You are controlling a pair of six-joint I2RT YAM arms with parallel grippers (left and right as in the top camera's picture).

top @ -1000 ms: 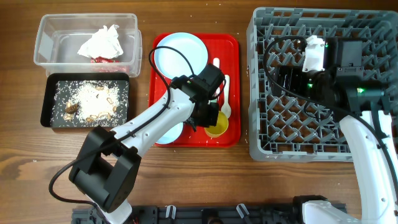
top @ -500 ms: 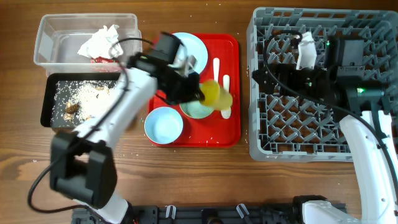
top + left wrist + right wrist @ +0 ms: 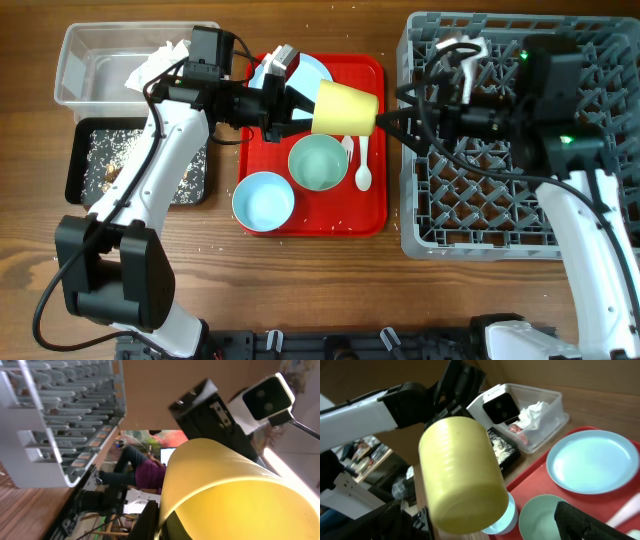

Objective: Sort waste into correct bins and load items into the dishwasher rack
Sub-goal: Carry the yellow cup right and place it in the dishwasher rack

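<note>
I will next grip the yellow cup by its closed base end (image 3: 367, 110) (image 3: 469, 505) with my right gripper, so that I can load the cup rim-first.
My left gripper (image 3: 305, 108) is shut on the small yellow cup (image 3: 346, 108) and holds it on its side above the red tray, pointing right. In the left wrist view the cup (image 3: 235, 490) fills the lower right, with one black finger (image 3: 151, 521) at its rim. My right gripper (image 3: 396, 122) is open at the rack's left edge, facing the cup at close range. In the right wrist view the cup (image 3: 462, 477) hangs between its spread fingers (image 3: 585, 522). The pale blue plate (image 3: 300, 72), two bowls (image 3: 320, 162) (image 3: 264, 200) and a white spoon (image 3: 363, 165) lie on the tray.
The grey dishwasher rack (image 3: 520, 215) fills the right side. The red tray (image 3: 378, 215) sits centre. The clear tub (image 3: 90, 65) holds the white napkin (image 3: 160, 62) and a red wrapper (image 3: 520, 430). The black tray (image 3: 80, 160) holds crumbs. My left arm crosses over both bins.
My left gripper has lifted the yellow cup off the tray and carried it up toward the back and the right gripper. The right gripper has swung left to face it.
</note>
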